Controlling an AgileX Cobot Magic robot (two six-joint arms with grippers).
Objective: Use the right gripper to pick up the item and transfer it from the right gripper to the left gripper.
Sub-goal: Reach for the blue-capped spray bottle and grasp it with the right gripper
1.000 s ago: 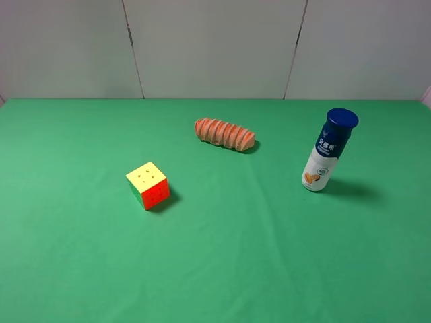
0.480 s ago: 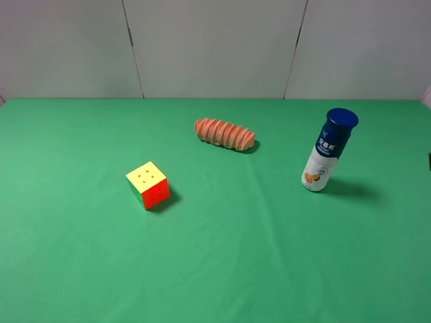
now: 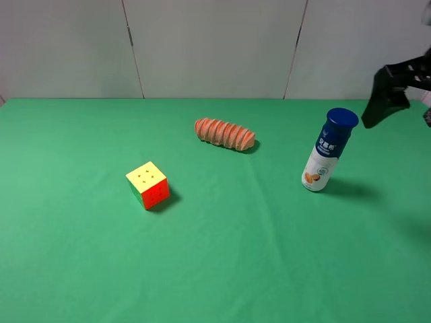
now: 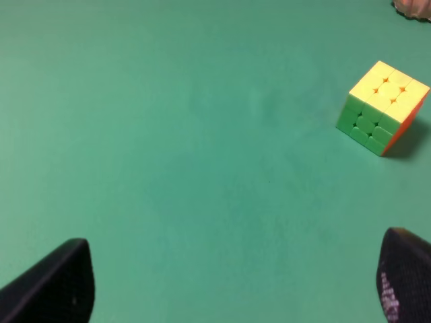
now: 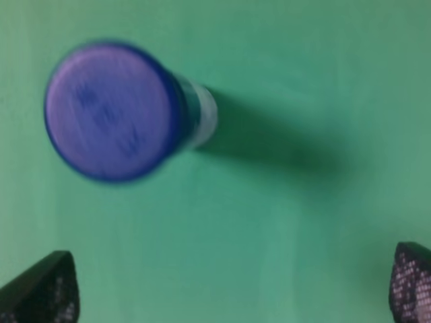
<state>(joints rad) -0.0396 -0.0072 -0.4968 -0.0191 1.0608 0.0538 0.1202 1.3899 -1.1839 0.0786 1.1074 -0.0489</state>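
My right gripper is going to grab the bottle (image 3: 326, 152) next by its blue end with the cap (image 3: 340, 121), so that it can pass it to my left gripper.
The item, a white bottle (image 3: 326, 152) with a dark blue cap, stands upright on the green table at the right. My right gripper (image 3: 400, 109) hangs in the air just to the right of its cap and a little higher, with one black finger (image 3: 382, 99) pointing down. In the right wrist view I look down on the blurred blue cap (image 5: 110, 112), which lies off to one side of the open right gripper (image 5: 226, 288) and not between its fingers. The left gripper (image 4: 232, 282) is open over bare cloth and is out of the exterior high view.
A colourful puzzle cube (image 3: 148, 185) sits left of centre, and it also shows in the left wrist view as the cube (image 4: 382, 108) ahead of the fingers. An orange ridged roll (image 3: 225, 134) lies at the back middle. A grey panelled wall (image 3: 215, 47) closes the far edge.
The right gripper has come into the exterior high view from the right edge and now hangs beside the bottle's cap. Bottle, cube and roll have not moved.
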